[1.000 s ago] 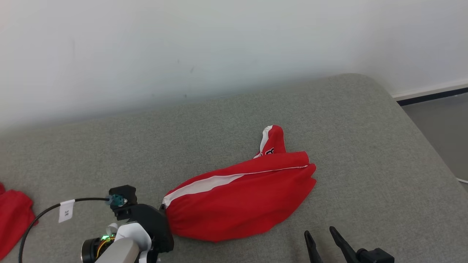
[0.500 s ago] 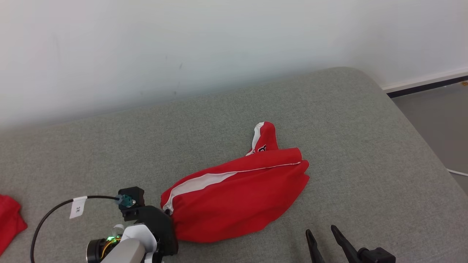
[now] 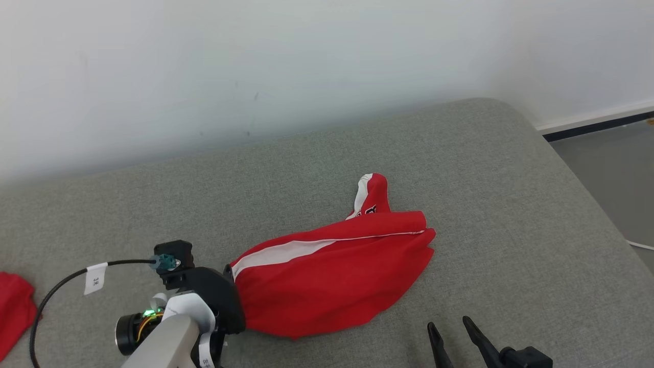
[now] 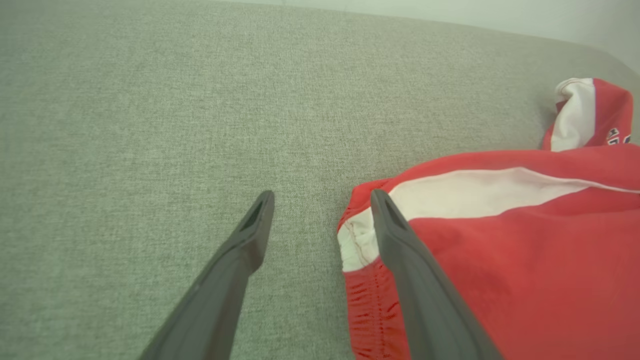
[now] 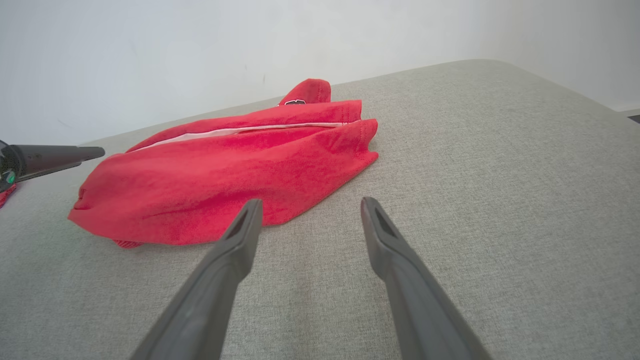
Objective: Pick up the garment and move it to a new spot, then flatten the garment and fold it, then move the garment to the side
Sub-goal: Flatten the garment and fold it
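Observation:
The garment's red body is slack, so my left gripper will next grab the garment by its raised white waistband corner (image 4: 360,237). Then it can move the garment.
The garment (image 3: 332,276), red shorts with a white side stripe, lies bunched on the grey cushion (image 3: 460,168). My left gripper (image 4: 322,200) is open at the garment's left end. Its right finger (image 4: 400,240) lies over the white waistband corner (image 4: 355,245), and bare cushion shows between the two fingers. In the head view the left wrist (image 3: 204,301) sits against that same end. My right gripper (image 3: 449,327) is open and empty near the front edge, a short way in front of the garment's (image 5: 225,170) right part.
Another red cloth (image 3: 13,306) lies at the far left edge. A black cable with a white tag (image 3: 95,278) trails from the left wrist. A white wall (image 3: 255,66) backs the cushion. The cushion's right side drops to a grey floor (image 3: 618,174).
The head view has shifted a little. The garment keeps the same shape and place; my left gripper has moved a little toward the wall, and my right gripper stays about where it was.

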Available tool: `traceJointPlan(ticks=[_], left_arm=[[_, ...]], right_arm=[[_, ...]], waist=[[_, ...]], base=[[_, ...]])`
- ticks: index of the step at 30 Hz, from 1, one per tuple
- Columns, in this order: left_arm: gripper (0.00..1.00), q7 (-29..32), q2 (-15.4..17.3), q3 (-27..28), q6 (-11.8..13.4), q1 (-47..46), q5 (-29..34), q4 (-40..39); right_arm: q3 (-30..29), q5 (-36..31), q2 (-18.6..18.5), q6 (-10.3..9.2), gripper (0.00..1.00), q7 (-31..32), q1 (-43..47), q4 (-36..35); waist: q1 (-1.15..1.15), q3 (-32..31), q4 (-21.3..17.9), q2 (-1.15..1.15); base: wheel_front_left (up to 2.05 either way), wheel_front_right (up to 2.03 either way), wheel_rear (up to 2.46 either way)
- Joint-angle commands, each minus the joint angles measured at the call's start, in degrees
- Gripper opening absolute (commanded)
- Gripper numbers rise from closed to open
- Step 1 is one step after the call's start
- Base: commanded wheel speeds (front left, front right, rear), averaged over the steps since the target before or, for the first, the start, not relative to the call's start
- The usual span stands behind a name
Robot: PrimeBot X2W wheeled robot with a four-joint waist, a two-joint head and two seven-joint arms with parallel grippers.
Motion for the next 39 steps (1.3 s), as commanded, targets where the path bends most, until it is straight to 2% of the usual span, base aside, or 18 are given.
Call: traceJointPlan(ticks=[1,3,6,11,17,21,25,30,32,33,35,39], left_arm=[[0.98,0.8,0.4,-0.5,0.5,1.0,0.5,0.0],[0.96,1.8,0.7,-1.0,1.3,1.4,0.7,0.4],[0.92,3.0,0.3,-1.1,1.0,2.0,0.0,0.2],[0.94,3.4,0.2,-1.0,0.9,2.4,-0.6,0.0],[0.93,1.3,1.5,0.3,2.9,1.5,-0.7,-1.1],[0.91,2.4,1.0,0.1,2.1,2.7,-1.7,-2.4],[0.91,3.6,1.0,-1.0,3.3,3.3,-0.7,-2.0],[0.85,5.3,1.3,-2.1,3.7,2.7,-0.1,-0.9],[0.73,5.4,1.0,-2.4,3.7,2.6,0.0,-0.4],[0.59,5.4,0.9,-2.4,3.7,2.5,-0.1,-0.2],[0.44,5.2,0.8,-2.4,3.7,2.4,-0.2,0.1],[0.36,4.8,0.9,-2.1,3.4,2.5,-0.8,0.5]], right_arm=[[0.1,-0.3,0.0,0.2,1.0,0.0,0.3,-0.3],[0.5,-0.1,0.0,0.2,1.0,0.1,0.0,-0.3],[0.5,0.1,0.0,0.2,1.0,-0.1,-0.2,-0.3],[0.3,0.0,0.0,0.2,1.0,-0.2,-0.2,-0.3],[0.1,0.0,0.0,0.2,1.0,-0.4,-0.5,-0.1],[0.1,0.2,0.0,0.2,1.0,-0.6,-0.2,0.1],[0.6,0.4,0.0,0.2,1.0,-0.3,-0.8,0.1],[0.7,0.2,0.0,0.2,1.0,-0.5,-0.9,0.0],[0.7,0.1,0.0,0.2,1.0,-0.5,-0.9,0.0],[0.6,0.1,0.0,0.2,1.0,-0.5,-1.0,0.0],[0.6,0.0,0.0,0.2,1.0,-0.5,-1.2,-0.1],[0.1,-0.3,0.0,0.2,1.0,-0.4,-0.9,-0.4]], waist=[[0.0,0.1,-0.1,0.0],[0.0,0.2,-0.5,0.0],[0.0,0.6,-0.9,0.0],[0.0,1.1,-1.4,0.0],[0.0,1.4,-1.8,0.0],[0.0,1.3,-1.8,0.0],[0.0,1.5,-2.1,0.0],[0.0,2.2,-2.8,0.0],[0.0,2.4,-3.0,0.0],[0.0,2.5,-3.1,0.0],[0.0,2.7,-3.2,0.0],[0.0,2.6,-2.9,0.0]], base=[[0.0,0.0,0.0],[0.0,0.0,0.0],[0.0,0.0,0.0],[0.0,0.0,0.0],[0.0,0.0,0.0],[0.0,0.0,0.0],[0.0,0.0,0.0],[0.0,0.0,0.0],[0.0,0.0,0.0],[0.0,0.0,0.0],[0.0,0.0,0.0],[0.0,0.0,0.0]])
